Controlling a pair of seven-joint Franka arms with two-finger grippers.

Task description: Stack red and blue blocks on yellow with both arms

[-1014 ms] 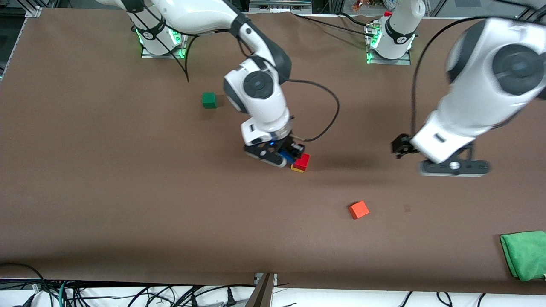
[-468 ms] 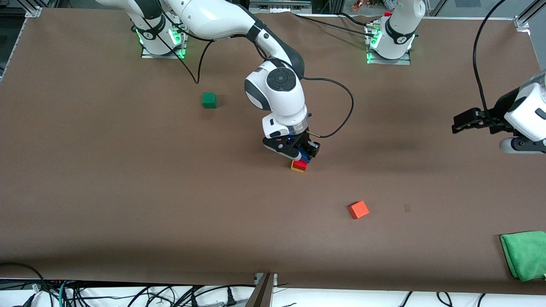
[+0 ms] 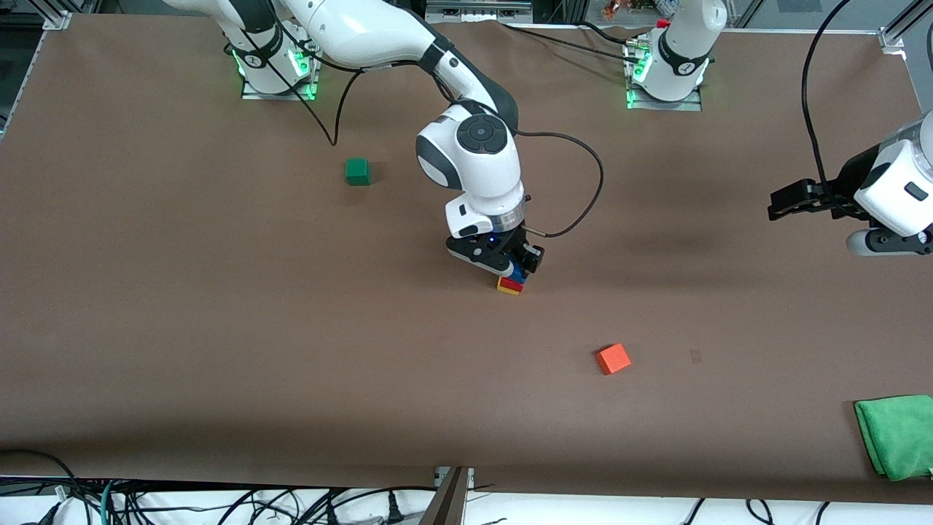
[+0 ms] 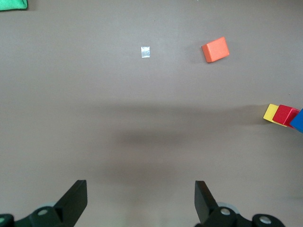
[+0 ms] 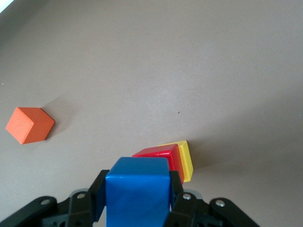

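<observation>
In the left wrist view the blue block (image 3: 517,278) is still just above the red block (image 3: 512,284), so my right gripper needs to lower the blue block onto it next, before releasing it.
The red block (image 3: 512,284) sits on the yellow block (image 3: 508,289) near the table's middle. My right gripper (image 3: 519,267) is shut on the blue block (image 3: 519,273) and holds it just over the red one. In the right wrist view the blue block (image 5: 137,193) sits between my fingers (image 5: 97,191), with the red block (image 5: 163,157) and the yellow block (image 5: 186,160) under it. My left gripper (image 3: 783,201) is open and empty, up in the air at the left arm's end of the table. Its wrist view (image 4: 140,198) shows the stack (image 4: 283,115) far off.
An orange cube (image 3: 613,358) lies nearer to the front camera than the stack. A dark green cube (image 3: 357,171) lies toward the right arm's base. A green cloth (image 3: 896,434) lies at the front corner on the left arm's end.
My right gripper has carried the blue block from beside the stack to over the red block and lowered it. My left arm has swung away toward its end of the table.
</observation>
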